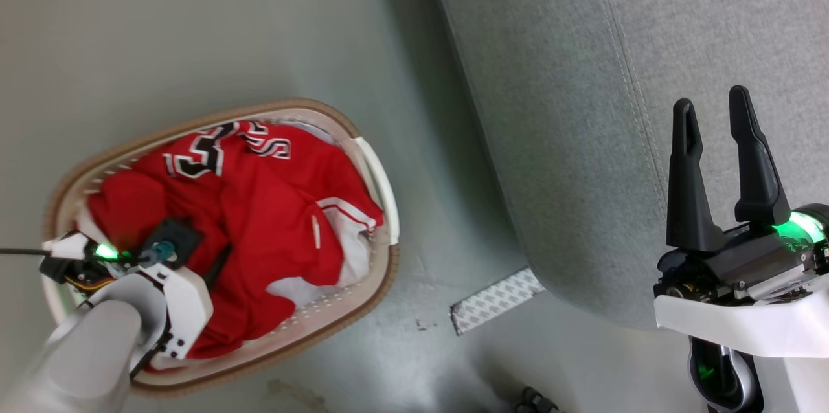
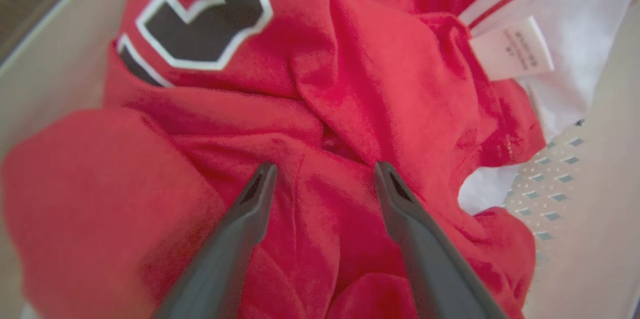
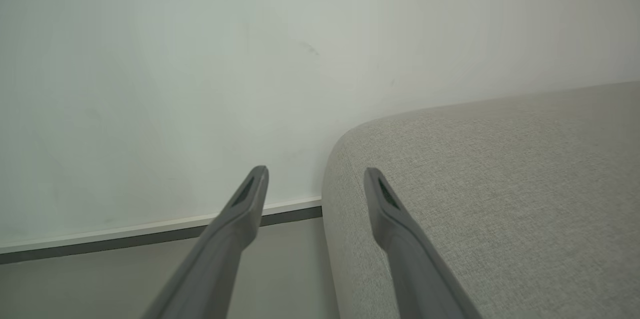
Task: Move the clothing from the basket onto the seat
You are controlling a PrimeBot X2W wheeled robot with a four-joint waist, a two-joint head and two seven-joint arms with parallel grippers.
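My left gripper grabs the jersey [image 1: 268,215] by the raised fold [image 1: 205,246] between my fingers next, since the jersey lies crumpled and slack in the basket.
The clothing [image 1: 259,206], a red jersey with white trim and dark white-outlined characters, lies crumpled in the basket [image 1: 194,116], a cream oval tub with a brown rim on the floor at lower left. My left gripper [image 2: 325,166] reaches down into the basket, open. Its fingertips straddle a fold of the clothing [image 2: 350,84] with nothing pinched between them. The left wrist [image 1: 171,290] hangs over the basket's near end. My right gripper [image 1: 711,97] stands open and empty at the right, over the seat [image 1: 583,109], a light grey sofa; the right gripper [image 3: 316,171] is at the rounded corner of the seat [image 3: 500,184].
White cloth [image 2: 575,74] with a sewn label [image 2: 510,49] lies beside the jersey against the perforated basket wall [image 2: 565,184]. A patterned strip [image 1: 495,300] lies on the floor by the sofa's corner. A pale wall [image 3: 200,59] and a baseboard [image 3: 150,236] stand beyond the sofa.
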